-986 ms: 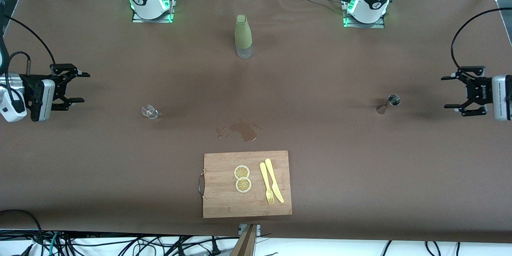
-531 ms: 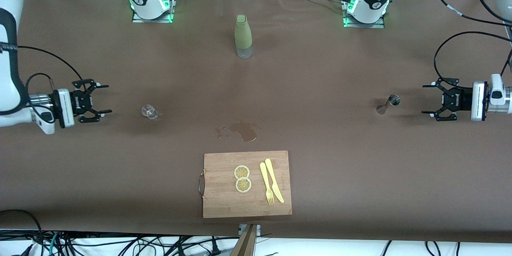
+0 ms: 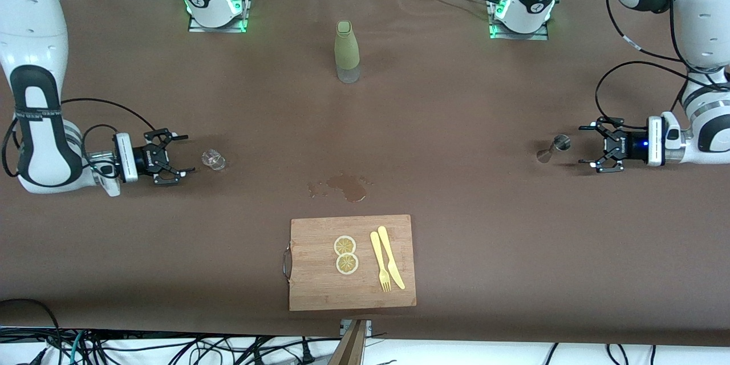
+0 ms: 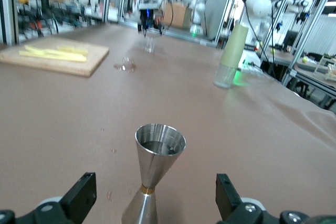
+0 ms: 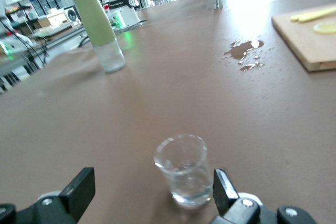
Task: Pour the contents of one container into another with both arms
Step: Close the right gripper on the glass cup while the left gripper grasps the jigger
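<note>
The right gripper grabs the clear glass cup by its body next, which leaves the cup's rim free for pouring.
The tiny clear glass cup stands upright toward the right arm's end of the table. My right gripper is low over the table just short of it, open, fingers level. In the right wrist view the cup sits just ahead of the open gripper, close to one finger. The silver jigger stands upright toward the left arm's end. My left gripper is open, a short gap from it. In the left wrist view the jigger is centred ahead of the gripper.
An olive-green bottle stands mid-table near the bases. A wet spill lies at the centre. Nearer the camera, a wooden cutting board carries two lemon slices and a yellow fork and knife.
Both arms came down and inward from the table's ends: the right gripper closed in on the glass cup, the left gripper on the jigger. Cup and jigger have not moved.
</note>
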Controlling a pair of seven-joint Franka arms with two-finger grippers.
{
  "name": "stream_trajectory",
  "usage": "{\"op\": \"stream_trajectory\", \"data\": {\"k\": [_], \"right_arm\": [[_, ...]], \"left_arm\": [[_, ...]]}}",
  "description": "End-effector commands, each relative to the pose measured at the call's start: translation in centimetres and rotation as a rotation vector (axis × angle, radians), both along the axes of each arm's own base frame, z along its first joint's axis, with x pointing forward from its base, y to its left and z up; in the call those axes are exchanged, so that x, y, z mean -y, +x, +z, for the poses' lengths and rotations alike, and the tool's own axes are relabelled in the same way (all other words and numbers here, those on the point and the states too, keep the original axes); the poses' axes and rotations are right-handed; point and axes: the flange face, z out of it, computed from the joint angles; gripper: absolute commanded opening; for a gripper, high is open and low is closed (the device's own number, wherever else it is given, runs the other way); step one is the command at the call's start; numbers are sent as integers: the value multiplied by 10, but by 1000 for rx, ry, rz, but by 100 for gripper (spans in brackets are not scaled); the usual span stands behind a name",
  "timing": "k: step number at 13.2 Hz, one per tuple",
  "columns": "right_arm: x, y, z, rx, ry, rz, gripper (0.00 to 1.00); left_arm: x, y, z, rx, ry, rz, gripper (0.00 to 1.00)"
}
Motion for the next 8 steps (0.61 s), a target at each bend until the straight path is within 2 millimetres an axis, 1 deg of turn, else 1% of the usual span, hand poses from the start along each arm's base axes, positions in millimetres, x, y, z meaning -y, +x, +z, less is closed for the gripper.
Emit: {"op": "stream_trajectory", "data": {"k": [1,3,4,6,7,8], "right_arm": [[2,28,-21,132,58,2,100],[-4,26,-36,112,77,8,100],[-10,23,-46,102,85,15,100],[-34,24,-53,108,130,41,100],[-41,21,-57,95,146,51,100],[-48,20,-57,92,166,71,100]], "left_arm": [[1,-11,-34,173,-70,13,100],[6,-28,-51,226,-105,60,100],[9,-34,-59,253,-118,78,100],[13,-36,-69,275,-131,90,100],[17,-34,-71,277,-135,92,100],[24,-33,-75,283,-148,91,100]]}}
